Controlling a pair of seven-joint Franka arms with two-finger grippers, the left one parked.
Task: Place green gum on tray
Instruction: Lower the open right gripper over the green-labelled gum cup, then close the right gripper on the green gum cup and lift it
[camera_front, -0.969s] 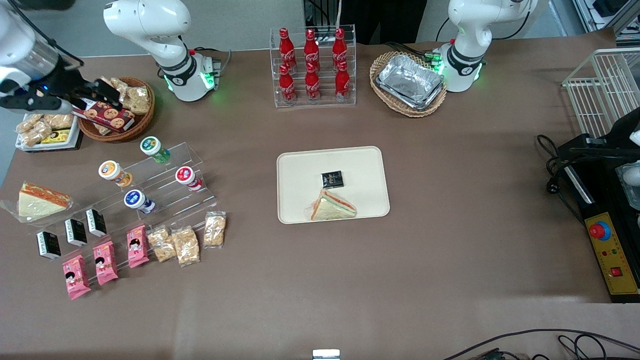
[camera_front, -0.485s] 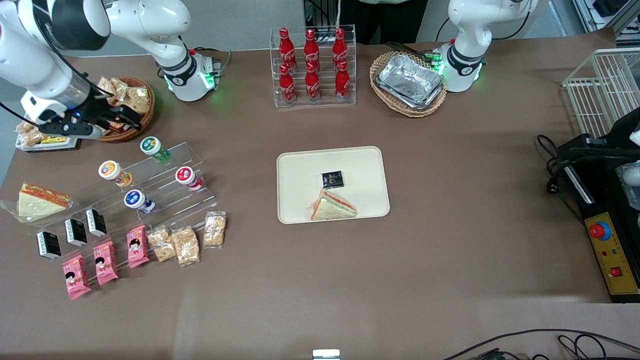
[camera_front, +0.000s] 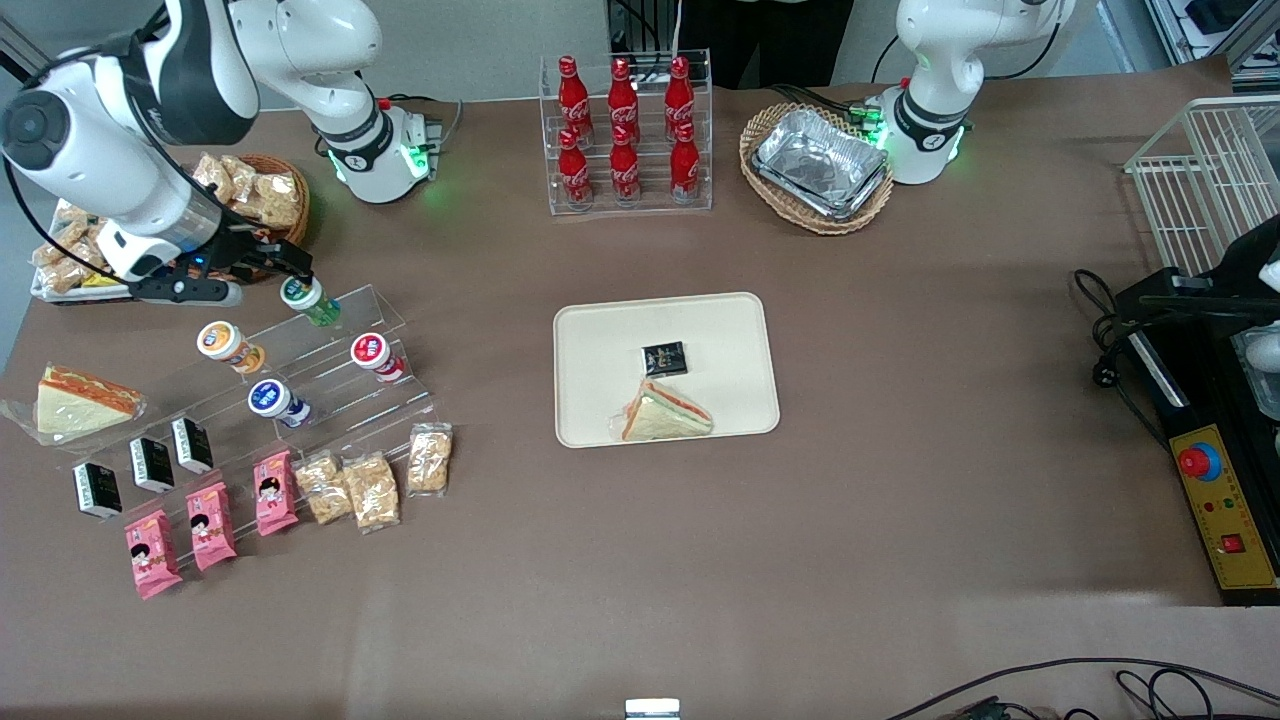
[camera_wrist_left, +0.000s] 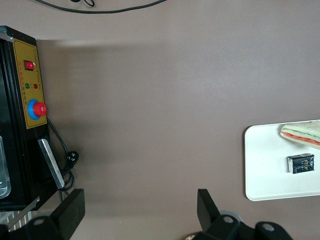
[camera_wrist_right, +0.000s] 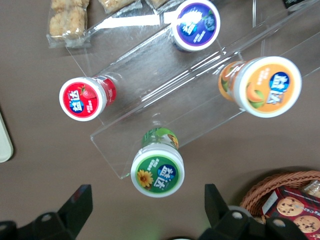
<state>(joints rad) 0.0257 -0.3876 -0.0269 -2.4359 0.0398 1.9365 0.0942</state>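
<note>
My right gripper should next grab the gum by its white-rimmed lid (camera_front: 300, 292) to place the green gum on the tray (camera_front: 600, 330).
The green gum (camera_front: 303, 296) is a small canister with a white-rimmed green lid. It stands on the top step of a clear acrylic stand (camera_front: 330, 365), and also shows in the right wrist view (camera_wrist_right: 157, 171). My right gripper (camera_front: 278, 268) hovers open just above it, a little farther from the front camera. In the wrist view the gripper (camera_wrist_right: 148, 210) has its fingers spread wide, with the lid just ahead of the gap and touching nothing. The beige tray (camera_front: 600, 330) lies mid-table and holds a sandwich (camera_front: 665, 412) and a small black packet (camera_front: 665, 357).
Orange (camera_front: 226, 344), red (camera_front: 373, 353) and blue (camera_front: 270, 400) lidded canisters share the stand. A wicker snack basket (camera_front: 255, 200) lies close by the gripper. A cola bottle rack (camera_front: 625, 130) and a foil-tray basket (camera_front: 818, 165) stand farther back. Snack packets (camera_front: 370, 488) lie nearer the camera.
My right gripper has swung from over the snack basket at the working arm's end toward the stand, and now hovers by the green gum. Nothing else moved.
</note>
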